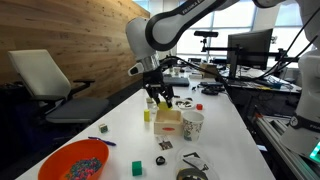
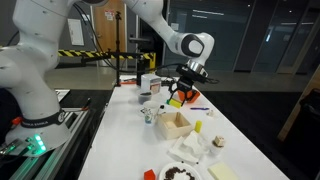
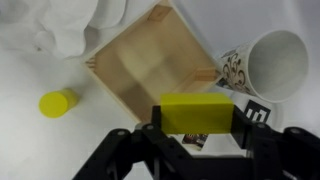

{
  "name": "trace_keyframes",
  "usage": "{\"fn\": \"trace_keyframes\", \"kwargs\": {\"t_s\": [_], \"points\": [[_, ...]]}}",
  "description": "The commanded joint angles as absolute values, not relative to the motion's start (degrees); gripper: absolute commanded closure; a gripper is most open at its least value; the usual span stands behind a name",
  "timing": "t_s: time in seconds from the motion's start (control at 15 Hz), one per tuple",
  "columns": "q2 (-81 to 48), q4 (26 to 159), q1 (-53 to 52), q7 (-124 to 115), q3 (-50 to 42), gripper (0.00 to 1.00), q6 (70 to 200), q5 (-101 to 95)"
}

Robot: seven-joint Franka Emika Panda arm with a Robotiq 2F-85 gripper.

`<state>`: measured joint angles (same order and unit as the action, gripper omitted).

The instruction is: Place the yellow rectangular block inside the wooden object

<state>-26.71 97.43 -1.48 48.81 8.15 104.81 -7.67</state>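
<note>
The robot should move the block toward the inside of the box before its gripper lets go, because the block hangs short of the inside and would now come down onto the box's near edge.
My gripper (image 3: 197, 125) is shut on the yellow rectangular block (image 3: 196, 113), which sits crosswise between the two fingers. It hangs above the near edge of the wooden box (image 3: 158, 66), whose inside shows bare wood. In both exterior views the gripper (image 1: 161, 98) (image 2: 178, 97) is in the air just above the box (image 1: 168, 124) (image 2: 176, 124). The block shows as a yellow spot at the fingers (image 2: 177, 100).
A white paper cup (image 3: 279, 62) (image 1: 192, 124) stands right beside the box. A narrow upright yellow piece (image 3: 54, 103) (image 1: 147, 114) stands on its other side. White crumpled cloth (image 3: 70, 25) lies beyond. An orange bowl (image 1: 73, 160) and a green cube (image 1: 137, 168) are near the table's front.
</note>
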Motion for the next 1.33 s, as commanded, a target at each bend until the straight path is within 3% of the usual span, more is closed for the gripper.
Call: {"fn": "trace_keyframes", "kwargs": {"t_s": [0.0,1.0,1.07,1.27], "points": [[-23.53,104.05,-0.15,48.05,7.91,0.59,107.84,-4.64],[-27.42,109.41,-0.47,33.5,4.54,0.59,124.83,-8.06],[-28.07,108.91,-0.44,33.26,4.64,0.09,124.79,-8.22],[-27.45,109.83,-0.58,33.78,4.88,0.0,125.55,-9.42]]}}
